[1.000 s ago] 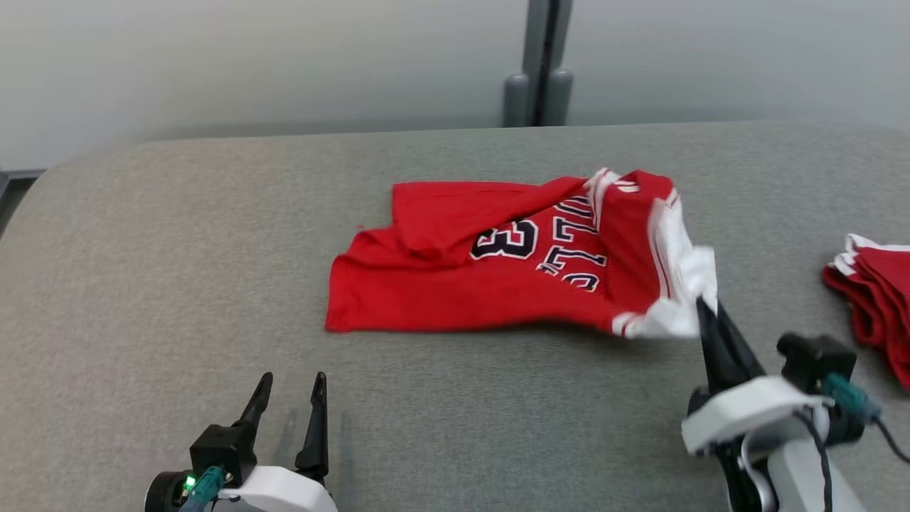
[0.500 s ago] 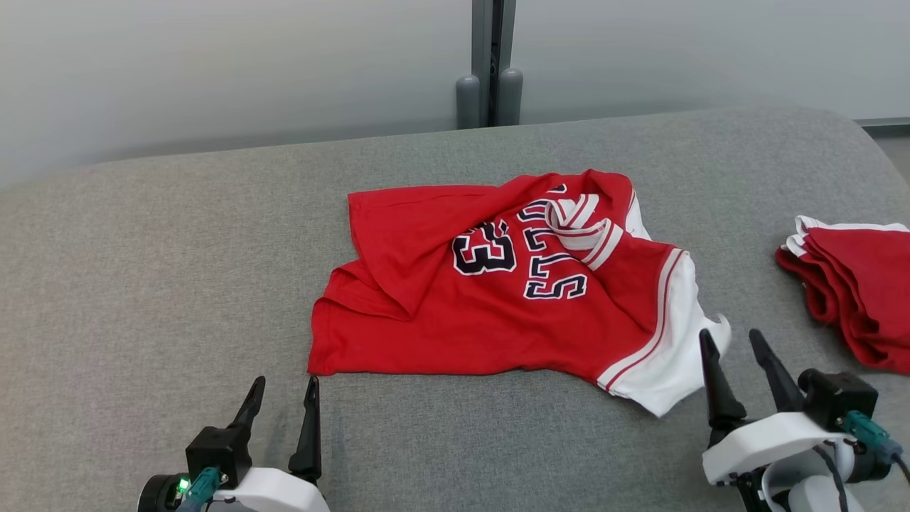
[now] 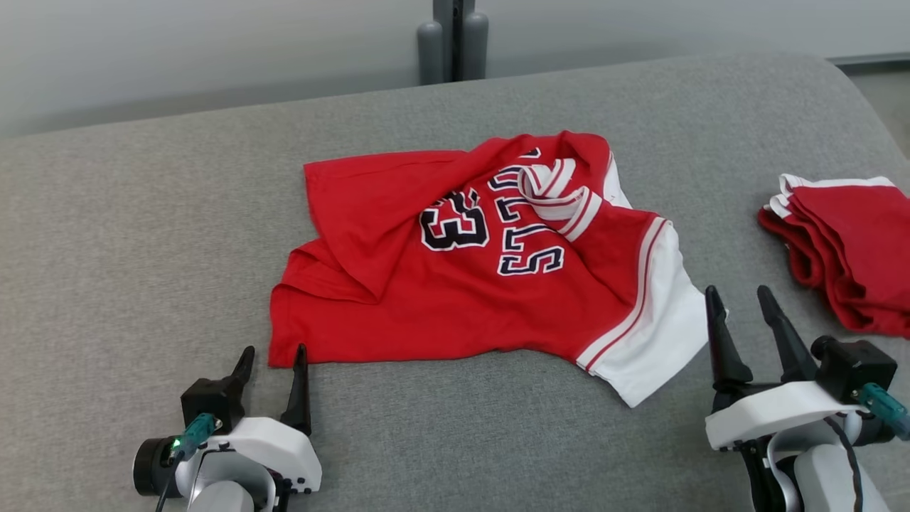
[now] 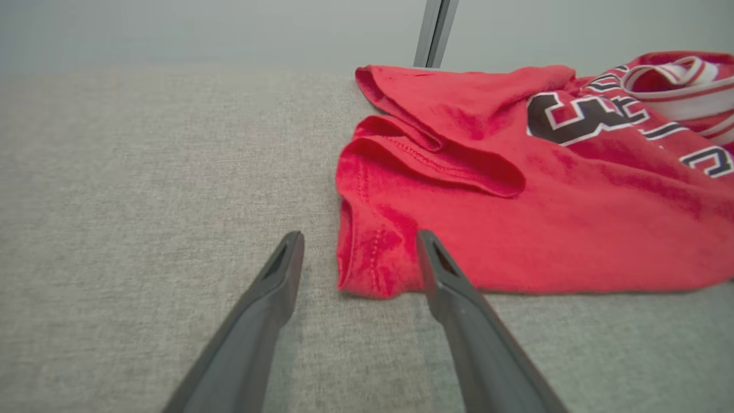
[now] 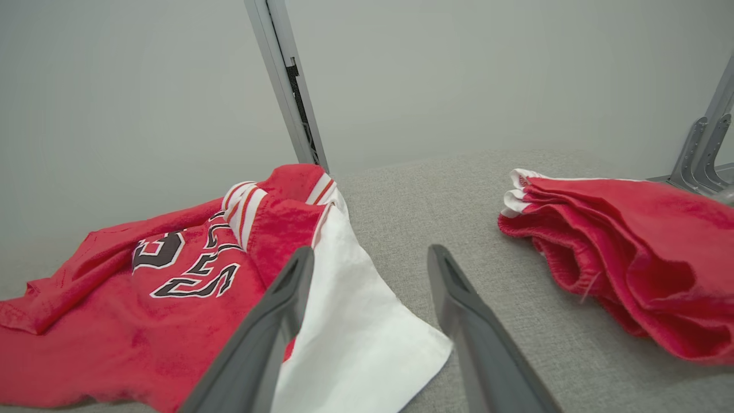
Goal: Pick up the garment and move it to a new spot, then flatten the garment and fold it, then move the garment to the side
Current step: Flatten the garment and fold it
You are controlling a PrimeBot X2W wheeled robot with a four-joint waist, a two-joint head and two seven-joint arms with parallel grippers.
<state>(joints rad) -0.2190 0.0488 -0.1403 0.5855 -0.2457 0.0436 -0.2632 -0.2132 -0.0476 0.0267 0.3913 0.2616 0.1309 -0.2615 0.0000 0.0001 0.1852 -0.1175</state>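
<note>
Next, my right gripper grabs the corner of its white sleeve [image 3: 692, 333] to spread the red jersey [image 3: 443, 299] flat.
The garment [image 3: 469, 284] is a red jersey with dark numbers and white sleeves, lying rumpled on the grey table, its far hem folded over. My left gripper [image 3: 274, 352] stands open at its near-left corner [image 4: 367, 275], which lies just ahead of the open fingers. My right gripper [image 3: 739, 293] is open beside the white sleeve [image 5: 355, 327], holding nothing. In the right wrist view the sleeve lies under and between the two fingertips [image 5: 298, 269].
A folded pile of red garments [image 3: 846, 249] lies at the table's right edge, also in the right wrist view [image 5: 631, 252]. A grey post [image 3: 453, 39] stands behind the table's far edge. Bare grey table [image 3: 128, 235] stretches left of the jersey.
My right gripper has let go of the white sleeve and opened; the jersey dropped and spread on the table. The head camera has turned, shifting the whole picture.
</note>
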